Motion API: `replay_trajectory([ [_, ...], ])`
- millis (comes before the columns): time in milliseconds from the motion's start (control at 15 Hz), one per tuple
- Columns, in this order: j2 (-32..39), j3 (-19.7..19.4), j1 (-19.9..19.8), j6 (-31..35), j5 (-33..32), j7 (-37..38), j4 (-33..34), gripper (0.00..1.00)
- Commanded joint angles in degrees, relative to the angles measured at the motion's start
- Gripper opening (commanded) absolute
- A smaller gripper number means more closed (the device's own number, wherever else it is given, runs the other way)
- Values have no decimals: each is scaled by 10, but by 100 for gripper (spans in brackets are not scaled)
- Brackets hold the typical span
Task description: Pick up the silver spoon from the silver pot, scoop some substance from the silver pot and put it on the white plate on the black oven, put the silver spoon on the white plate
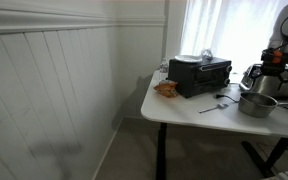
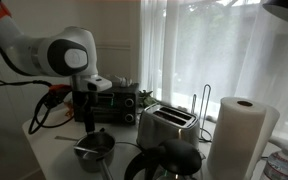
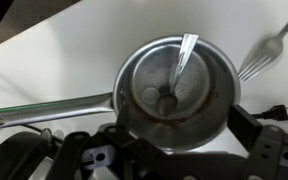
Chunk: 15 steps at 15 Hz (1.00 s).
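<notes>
My gripper reaches the silver spoon [image 3: 182,62] next and grabs its handle with fingers on either side. That leaves its bowl [image 3: 167,104] free to scoop from the silver pot.
The silver pot [image 3: 206,110] fills the middle of the wrist view, its long handle [image 3: 44,110] running left. The silver spoon [image 3: 182,62] lies in it, bowl at the bottom beside a pale round piece, handle leaning on the far rim. My gripper [image 3: 187,138] is open and empty, hanging straight above the pot with a finger on each side of the near rim. In both exterior views it [image 1: 269,78] [image 2: 85,122] hovers just over the pot [image 1: 256,104] [image 2: 96,146]. The black oven [image 1: 200,76] [image 2: 115,101] stands behind, with the white plate [image 1: 191,58] on top.
A fork [image 3: 265,55] lies on the white table left of the pot. An orange packet [image 1: 166,88] sits by the oven. A silver toaster [image 2: 166,126], a paper towel roll [image 2: 240,135] and a dark kettle [image 2: 166,163] stand close by.
</notes>
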Motion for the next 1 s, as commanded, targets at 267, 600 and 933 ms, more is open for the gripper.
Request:
replay_trajectory([
  [267, 67, -32, 21, 45, 42, 4, 0, 100],
  [600, 106, -41, 40, 89, 96, 0, 1, 100],
  [933, 132, -52, 48, 121, 115, 4, 1, 100],
])
